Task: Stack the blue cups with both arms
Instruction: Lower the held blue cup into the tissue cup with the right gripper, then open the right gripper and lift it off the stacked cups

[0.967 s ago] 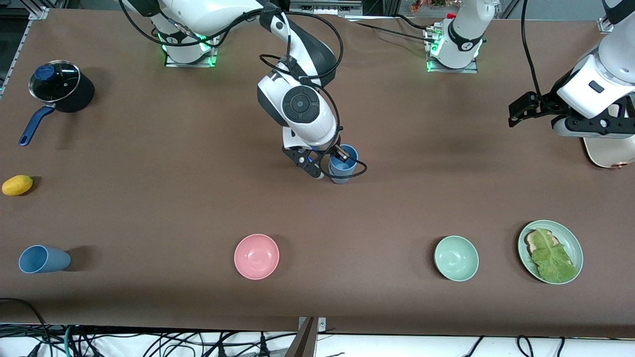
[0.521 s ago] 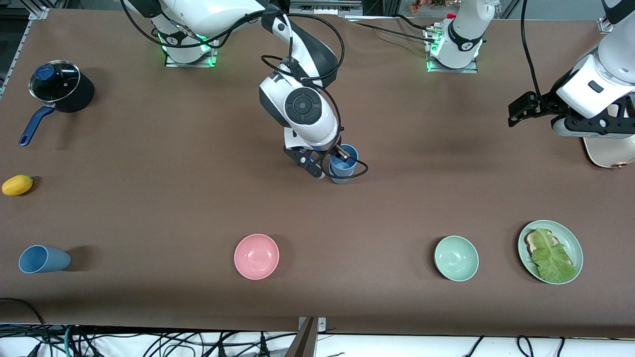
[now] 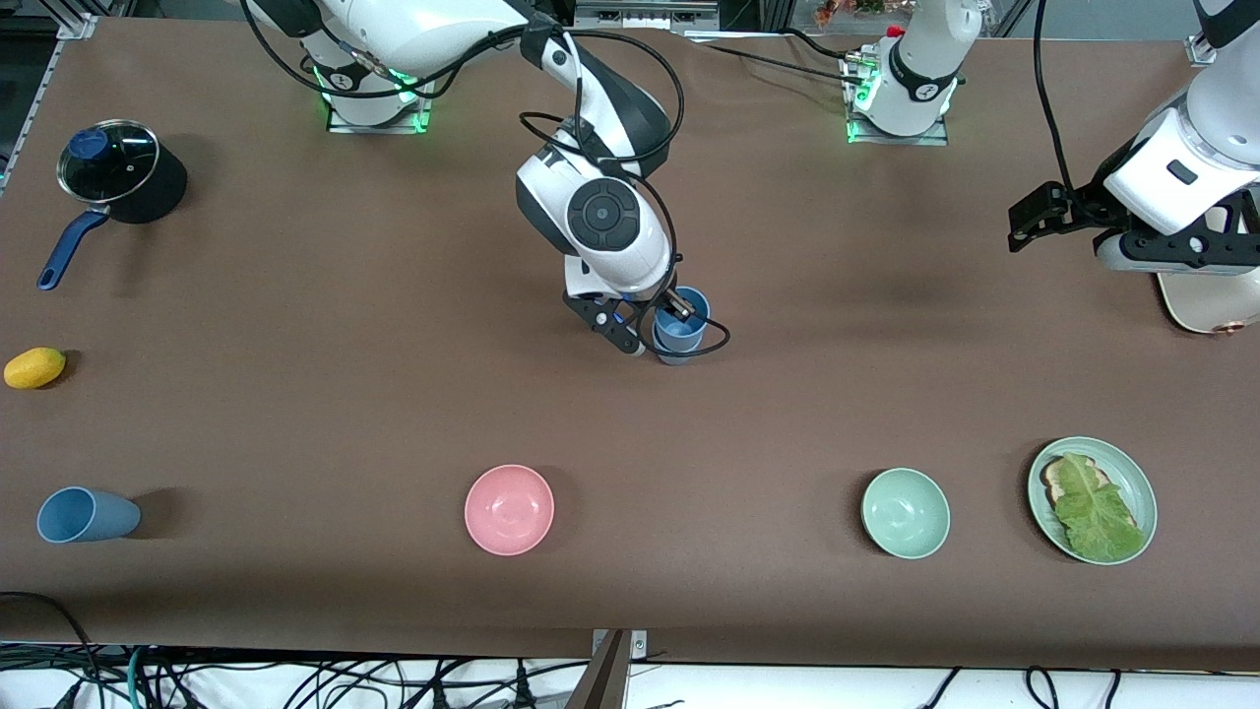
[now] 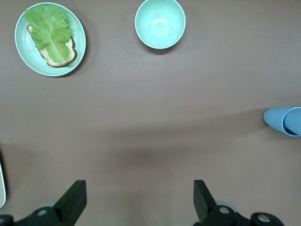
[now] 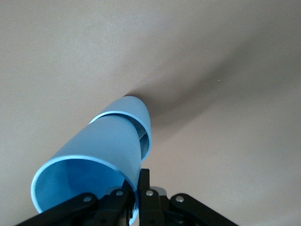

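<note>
The held cup's lower end (image 3: 681,337) stands in the lower cup's opening (image 3: 681,348), inside its rim. It is now time for my right gripper to open.
My right gripper (image 3: 673,313) (image 5: 139,188) is shut on the rim of a sky blue cup (image 3: 681,330) (image 5: 89,160) at the middle of the table, one finger inside the cup and one outside. The cup's lower end sits in the mouth of a second blue cup (image 5: 134,110) under it; the pair shows tilted in the left wrist view (image 4: 284,121). A duller slate blue cup (image 3: 87,515) stands upright near the front edge at the right arm's end. My left gripper (image 3: 1181,261) (image 4: 138,202) waits open and empty over the left arm's end.
A pink bowl (image 3: 509,509) and a pale green bowl (image 3: 906,513) sit nearer the front camera, beside a green plate (image 3: 1132,473) with bread and lettuce. A lidded pot (image 3: 118,172) and a yellow fruit (image 3: 34,367) are at the right arm's end. A cream dish (image 3: 1211,305) lies under the left arm.
The right arm's wrist and elbow have shifted slightly toward the left arm's end; the gripper and cup have barely moved. The left arm is still.
</note>
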{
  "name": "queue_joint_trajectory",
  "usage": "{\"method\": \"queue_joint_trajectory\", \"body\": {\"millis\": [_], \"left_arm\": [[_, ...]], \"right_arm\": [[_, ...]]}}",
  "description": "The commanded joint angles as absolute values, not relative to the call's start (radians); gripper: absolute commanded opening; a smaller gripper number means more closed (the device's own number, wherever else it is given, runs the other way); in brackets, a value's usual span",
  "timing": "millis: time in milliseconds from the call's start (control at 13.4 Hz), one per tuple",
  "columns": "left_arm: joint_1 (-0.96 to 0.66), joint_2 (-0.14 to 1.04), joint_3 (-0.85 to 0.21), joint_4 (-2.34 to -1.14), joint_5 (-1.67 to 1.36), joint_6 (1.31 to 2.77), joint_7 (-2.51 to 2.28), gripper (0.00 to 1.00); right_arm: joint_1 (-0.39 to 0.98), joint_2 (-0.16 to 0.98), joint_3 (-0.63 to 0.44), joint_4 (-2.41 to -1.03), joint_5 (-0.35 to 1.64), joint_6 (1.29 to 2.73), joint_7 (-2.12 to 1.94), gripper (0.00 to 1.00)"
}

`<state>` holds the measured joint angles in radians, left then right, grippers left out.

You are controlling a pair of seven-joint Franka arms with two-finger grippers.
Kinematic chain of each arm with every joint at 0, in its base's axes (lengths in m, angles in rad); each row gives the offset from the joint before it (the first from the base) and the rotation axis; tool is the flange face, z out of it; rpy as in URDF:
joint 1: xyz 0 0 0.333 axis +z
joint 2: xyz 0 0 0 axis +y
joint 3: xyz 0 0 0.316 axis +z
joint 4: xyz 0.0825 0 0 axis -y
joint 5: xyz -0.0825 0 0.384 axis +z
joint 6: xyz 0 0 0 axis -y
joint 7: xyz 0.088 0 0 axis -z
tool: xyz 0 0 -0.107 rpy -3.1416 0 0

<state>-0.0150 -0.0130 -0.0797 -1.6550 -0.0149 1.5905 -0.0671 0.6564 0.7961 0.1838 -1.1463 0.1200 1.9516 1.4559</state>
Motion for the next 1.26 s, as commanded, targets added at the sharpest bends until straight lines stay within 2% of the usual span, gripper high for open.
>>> {"method": "queue_joint_trajectory", "body": {"millis": [0,149,223,372,521,744,1190], "left_arm": [[-0.02,-0.014,-0.074,-1.641,-0.034,1.571,-0.044,1.0],[-0.02,-0.014,-0.074,-1.641,-0.034,1.571,-0.044,1.0],[-0.018,-0.014,-0.072,-1.641,-0.032,1.571,-0.044,1.0],[-0.02,-0.014,-0.072,-1.641,-0.032,1.571,-0.046,1.0],[-0.02,-0.014,-0.074,-1.641,-0.032,1.571,-0.046,1.0],[-0.02,-0.014,-0.072,-1.641,-0.032,1.571,-0.045,1.0],[-0.02,-0.012,-0.075,-1.641,-0.032,1.572,-0.044,1.0]], "right_arm": [[0.657,0.799,0.189,-1.14,0.13,1.944,1.474,0.07],[0.657,0.799,0.187,-1.14,0.13,1.941,1.476,0.55],[0.657,0.799,0.187,-1.14,0.129,1.94,1.476,0.76],[0.655,0.798,0.186,-1.137,0.129,1.94,1.476,0.93],[0.652,0.796,0.184,-1.131,0.127,1.939,1.471,0.98],[0.626,0.785,0.181,-1.126,0.129,1.921,1.465,0.99],[0.481,0.703,0.183,-1.103,0.127,1.674,1.239,1.0]]}}
